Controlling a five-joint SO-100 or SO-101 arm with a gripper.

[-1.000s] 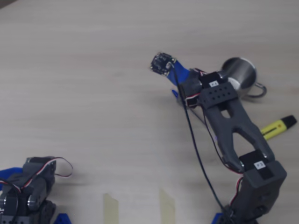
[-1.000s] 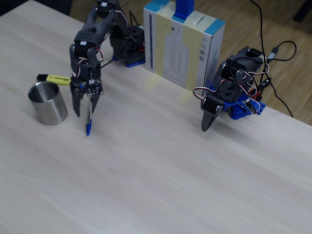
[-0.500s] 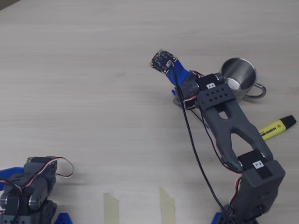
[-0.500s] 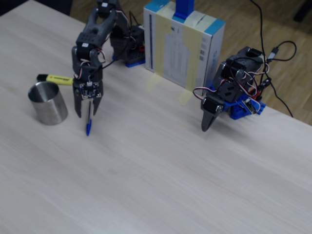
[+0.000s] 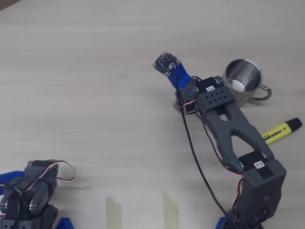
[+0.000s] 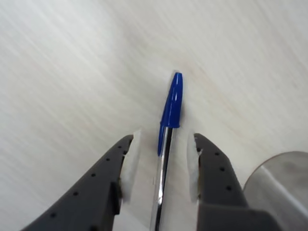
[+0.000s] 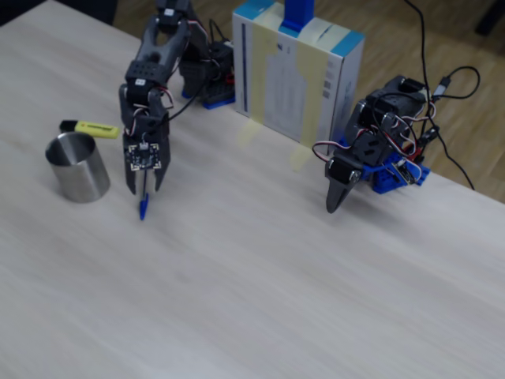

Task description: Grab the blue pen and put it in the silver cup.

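Observation:
My gripper grabs the blue pen's clear body next, to put the pen in the silver cup [image 5: 243, 81].
The blue pen [image 6: 169, 115] lies between my fingertips with its blue cap pointing away from me; a gap shows on each side of it. In the fixed view its cap [image 7: 144, 208] sticks out below the gripper [image 7: 144, 189]. My gripper [image 6: 163, 137] is open and points down at the table, straddling the pen's clear barrel. In the overhead view the pen is hidden under my wrist and its camera board [image 5: 167, 64]. The silver cup [image 5: 243, 81] stands upright close beside the gripper, and also shows in the fixed view [image 7: 76, 170] and at the wrist view's lower right [image 6: 281, 187].
A yellow highlighter [image 5: 281, 131] with a black cap lies behind the cup [image 7: 91, 127]. A second arm [image 7: 371, 150] rests folded at the table's edge. A white and blue box [image 7: 296, 71] stands between the two arm bases. Tape strips [image 5: 113, 212] mark the table.

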